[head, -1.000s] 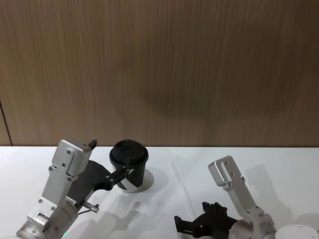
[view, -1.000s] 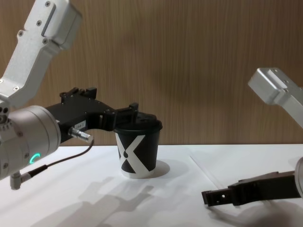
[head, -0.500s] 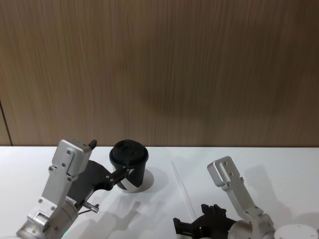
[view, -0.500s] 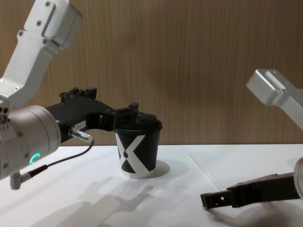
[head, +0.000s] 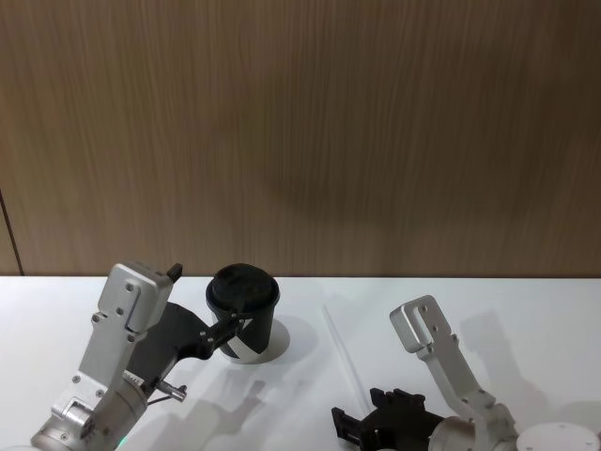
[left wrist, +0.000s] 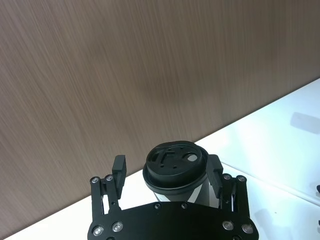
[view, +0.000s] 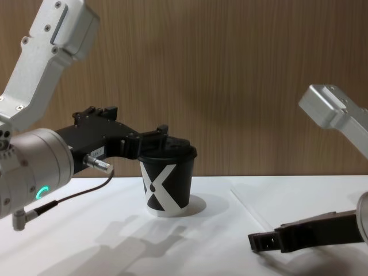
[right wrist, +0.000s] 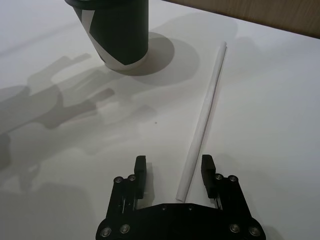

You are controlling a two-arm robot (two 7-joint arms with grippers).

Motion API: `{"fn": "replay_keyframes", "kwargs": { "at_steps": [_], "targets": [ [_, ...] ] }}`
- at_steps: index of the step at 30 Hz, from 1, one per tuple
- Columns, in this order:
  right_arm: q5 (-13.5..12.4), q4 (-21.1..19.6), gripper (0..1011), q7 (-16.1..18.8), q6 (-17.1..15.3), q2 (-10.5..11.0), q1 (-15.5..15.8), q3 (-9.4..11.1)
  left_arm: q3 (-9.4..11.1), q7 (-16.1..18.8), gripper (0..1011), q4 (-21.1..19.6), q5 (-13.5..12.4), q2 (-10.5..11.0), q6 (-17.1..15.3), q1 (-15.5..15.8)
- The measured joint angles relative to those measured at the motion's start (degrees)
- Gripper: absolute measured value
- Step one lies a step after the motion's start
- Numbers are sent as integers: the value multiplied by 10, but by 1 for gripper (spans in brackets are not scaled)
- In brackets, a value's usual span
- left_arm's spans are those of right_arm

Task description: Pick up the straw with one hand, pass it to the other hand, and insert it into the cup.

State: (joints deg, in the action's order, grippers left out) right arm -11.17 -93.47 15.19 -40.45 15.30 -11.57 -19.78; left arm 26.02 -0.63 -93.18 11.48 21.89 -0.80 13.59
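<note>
The straw needs to be passed to the other hand. My right gripper will hold it by one end (head: 362, 404) next, so the straw's length (head: 340, 345) stays free for that.
The black cup (head: 244, 315) with a white X (view: 168, 184) stands on the white table left of centre. My left gripper (left wrist: 167, 167) is open at lid height, one finger on each side of the domed lid (left wrist: 175, 159); it also appears in the chest view (view: 161, 141). The white straw (right wrist: 205, 115) lies flat to the right of the cup (right wrist: 117, 35), and is faint in the head view (head: 340, 352). My right gripper (right wrist: 174, 167) is open just above the table. The straw's near end lies between its fingers, closer to one of them.
A wood-panel wall (head: 300, 132) runs right behind the table. A cable (view: 69, 198) hangs from the left arm above the tabletop. Bare white table (right wrist: 280, 100) lies on the far side of the straw from the cup.
The right gripper has shifted only slightly along the table, first a little left, then back right. The left arm, cup and straw have not moved.
</note>
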Motion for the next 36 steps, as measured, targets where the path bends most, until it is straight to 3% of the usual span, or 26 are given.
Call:
{"fn": "replay_keyframes", "kwargs": {
  "at_steps": [19, 26, 36],
  "targets": [
    [0, 0, 105, 2, -3, -1, 1, 1, 0, 0, 1003, 0, 0, 0, 0, 0],
    [0, 0, 28, 2, -3, -1, 1, 1, 0, 0, 1003, 0, 0, 0, 0, 0],
    [0, 0, 0, 2, -3, -1, 1, 1, 0, 0, 1003, 0, 0, 0, 0, 0]
  ]
}}
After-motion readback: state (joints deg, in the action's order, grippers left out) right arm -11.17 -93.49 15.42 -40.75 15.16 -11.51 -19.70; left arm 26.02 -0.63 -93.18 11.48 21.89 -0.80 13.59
